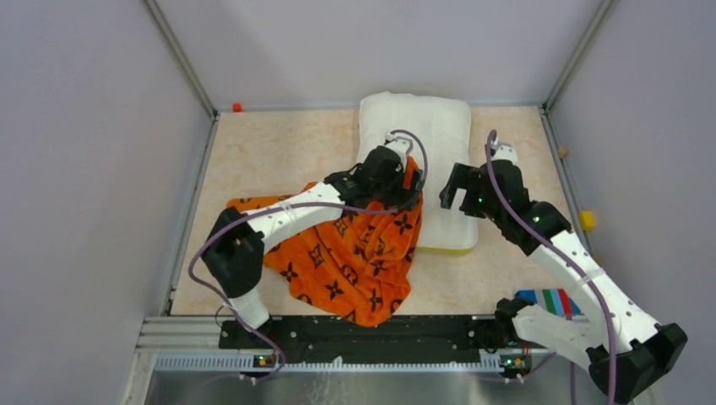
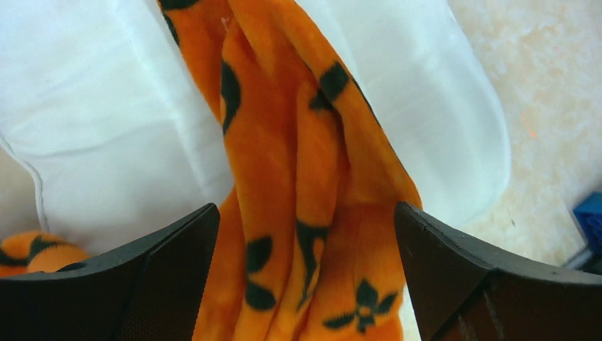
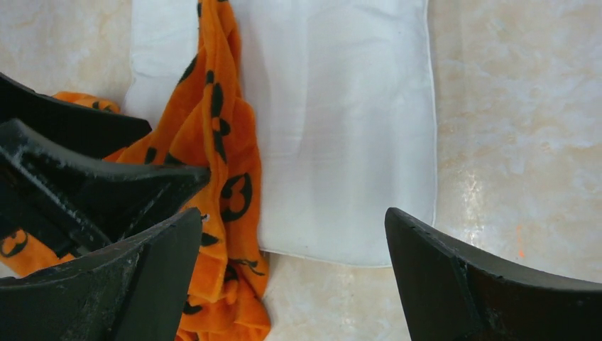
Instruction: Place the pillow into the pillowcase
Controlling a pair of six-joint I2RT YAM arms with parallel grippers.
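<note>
I will next take the pillowcase by its far corner (image 1: pixel 411 167) with my left gripper, so that I can pull the cloth off the pillow it partly covers.
The white pillow (image 1: pixel 431 135) lies at the back middle of the table, with a yellow trim along its near edge. The orange pillowcase (image 1: pixel 355 261), printed with black motifs, is heaped in front of it, one fold draped up over the pillow's left side. My left gripper (image 1: pixel 405 190) stands open over that fold. In the left wrist view the bunched pillowcase (image 2: pixel 284 142) lies between the wide-apart fingers on the pillow (image 2: pixel 106 106). My right gripper (image 1: pixel 452 190) hangs open just right of it, above the pillow's (image 3: pixel 341 106) near edge, nothing between its fingers (image 3: pixel 440 270).
Grey walls and metal frame rails enclose the table on three sides. A striped coloured object (image 1: pixel 549 301) lies by the right arm's base. A yellow item (image 1: pixel 587 220) sits outside the right rail, and a small red one (image 1: pixel 237 107) in the back left corner.
</note>
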